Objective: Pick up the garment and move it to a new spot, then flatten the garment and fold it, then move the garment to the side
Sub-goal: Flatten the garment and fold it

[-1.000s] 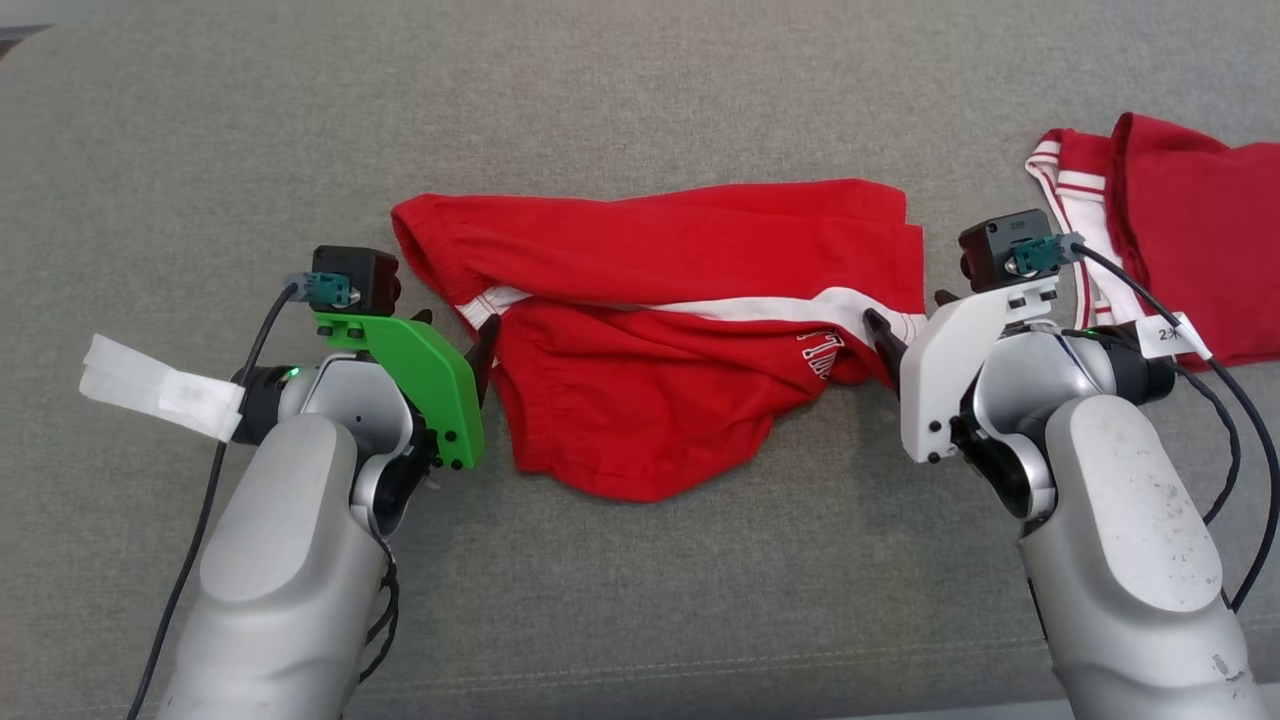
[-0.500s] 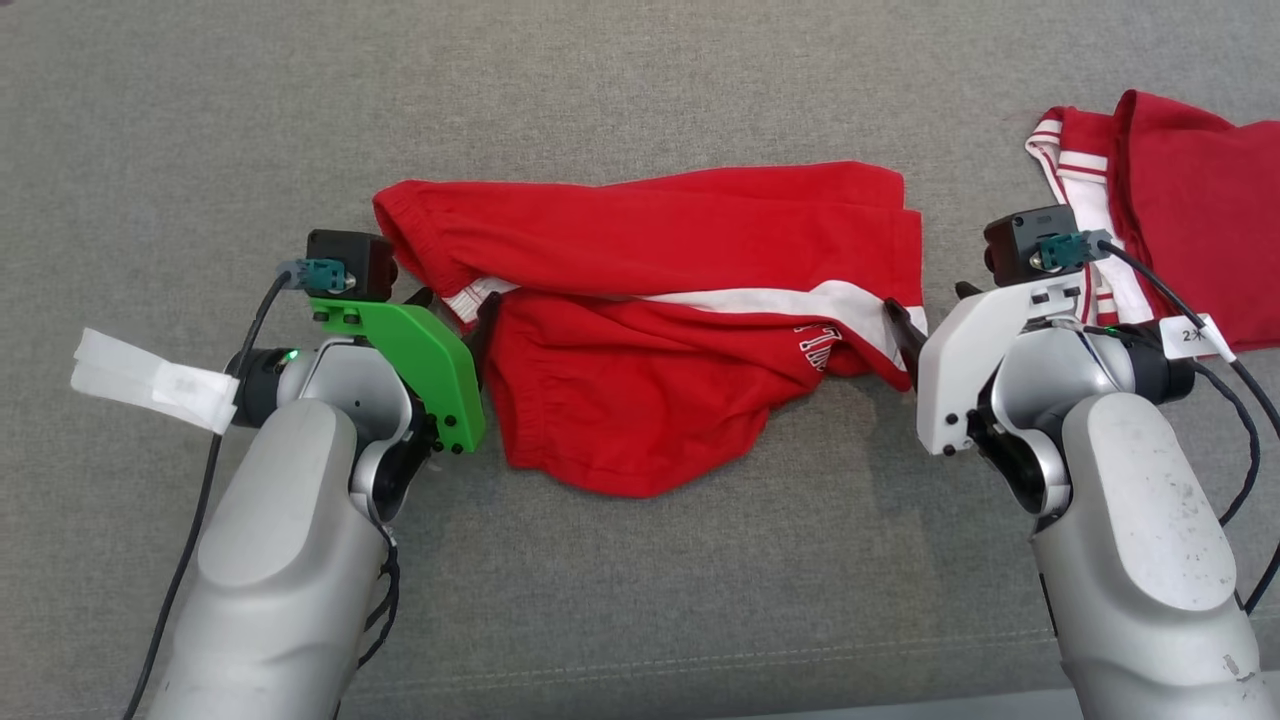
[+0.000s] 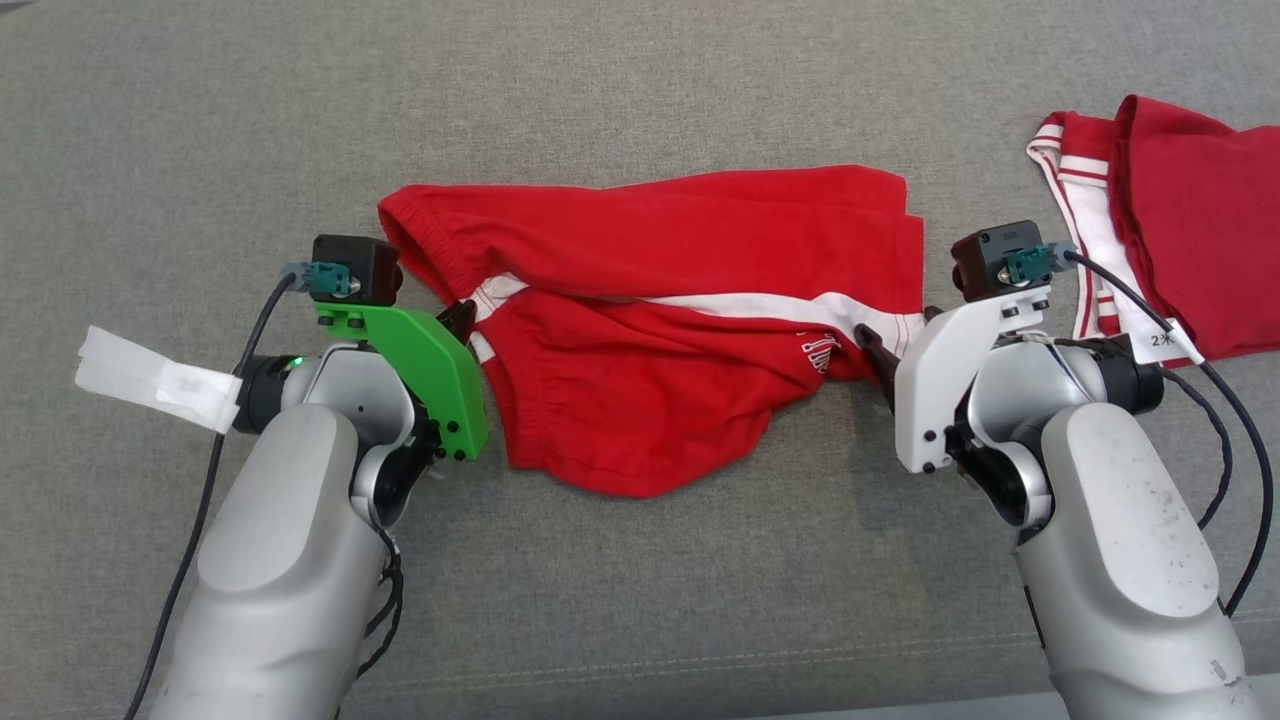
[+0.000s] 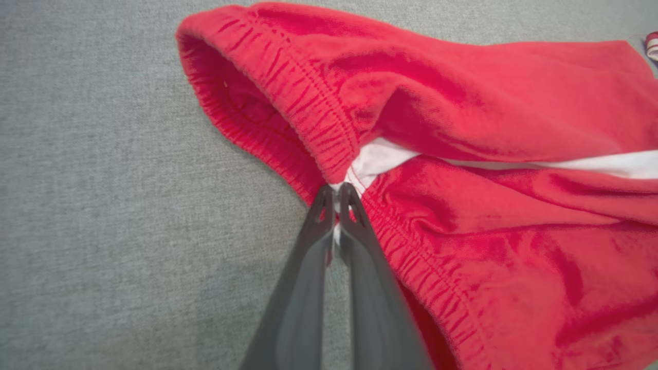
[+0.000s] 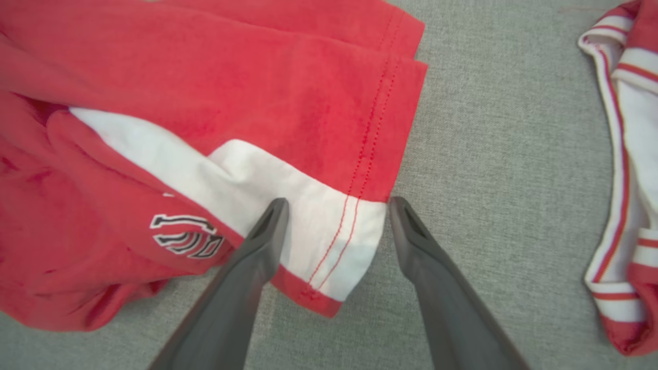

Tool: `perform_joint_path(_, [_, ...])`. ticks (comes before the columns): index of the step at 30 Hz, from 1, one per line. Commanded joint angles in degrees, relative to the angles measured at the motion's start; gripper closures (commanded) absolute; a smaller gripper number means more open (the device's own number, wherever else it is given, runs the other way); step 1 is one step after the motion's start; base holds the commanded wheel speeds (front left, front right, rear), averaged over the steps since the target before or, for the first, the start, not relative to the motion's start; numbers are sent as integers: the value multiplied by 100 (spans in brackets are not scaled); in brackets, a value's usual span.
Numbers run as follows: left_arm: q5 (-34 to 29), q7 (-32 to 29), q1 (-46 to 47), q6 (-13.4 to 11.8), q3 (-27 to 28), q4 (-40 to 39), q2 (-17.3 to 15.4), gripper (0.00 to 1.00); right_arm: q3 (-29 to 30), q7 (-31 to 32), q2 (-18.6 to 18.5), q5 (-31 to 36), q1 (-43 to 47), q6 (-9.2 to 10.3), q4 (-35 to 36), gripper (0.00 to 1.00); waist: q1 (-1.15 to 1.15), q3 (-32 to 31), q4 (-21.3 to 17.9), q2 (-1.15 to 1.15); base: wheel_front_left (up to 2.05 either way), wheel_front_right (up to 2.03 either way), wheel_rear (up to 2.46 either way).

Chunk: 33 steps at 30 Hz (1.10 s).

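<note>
My right gripper pinches the garment by the stripe's hem end (image 3: 900,329) next, since that loose end sticks out while the garment's red cloth (image 3: 654,414) lies slack.
The garment (image 3: 650,260), red shorts with a white side stripe, lies crumpled across the grey cushion. In the left wrist view my left gripper (image 4: 336,192) is shut on the garment (image 4: 462,128), pinching the elastic waistband where the white stripe ends. From the head view that gripper (image 3: 462,315) sits at the garment's left edge. My right gripper (image 5: 336,205) is open, its two fingers straddling the white hem corner of the garment (image 5: 257,77) with cloth lying between them. In the head view it (image 3: 898,328) sits at the garment's right end.
A second red garment with white striped trim (image 3: 1180,220) lies at the far right, a hand's width from my right gripper, and its trim (image 5: 627,154) appears in the right wrist view. Grey cushion (image 3: 640,600) extends in front. Black cables trail from both wrists.
My left gripper has shut on the waistband; it stood open before. The right gripper has shifted slightly left onto the hem corner and stays open.
</note>
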<state>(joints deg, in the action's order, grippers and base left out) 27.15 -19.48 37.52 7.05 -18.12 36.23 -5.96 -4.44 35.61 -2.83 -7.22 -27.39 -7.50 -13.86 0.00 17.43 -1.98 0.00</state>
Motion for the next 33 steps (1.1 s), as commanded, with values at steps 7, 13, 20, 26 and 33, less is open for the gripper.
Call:
perform_joint_path(7, [45, 30, -67, -25, -48, 35, 13, 100, 59, 165, -14, -106, 161, 3, -31, 0, 0, -10, 3, 0, 0, 0, 0])
perform_joint_path(13, [58, 59, -59, -40, -85, 33, -6, 100, 154, 119, -14, -172, 256, 3, 15, 0, 0, -2, -16, 0, 0, 0, 0])
perform_joint_path(20, [77, 118, -28, -117, -86, 43, -26, 100, 155, 61, -13, -187, 294, 3, 6, 67, 0, -14, -31, 0, 0, 0, 0])
perform_joint_path(26, [92, 162, -5, -148, -91, 70, -44, 100, 111, 43, -14, -200, 325, 3, -14, 100, 0, -46, -26, 0, 0, 0, 0])
perform_joint_path(33, [199, 637, 143, -202, 99, -163, -44, 100, 219, -246, -13, -270, 181, 3, 143, 100, 0, -172, -23, 0, 0, 0, 0])
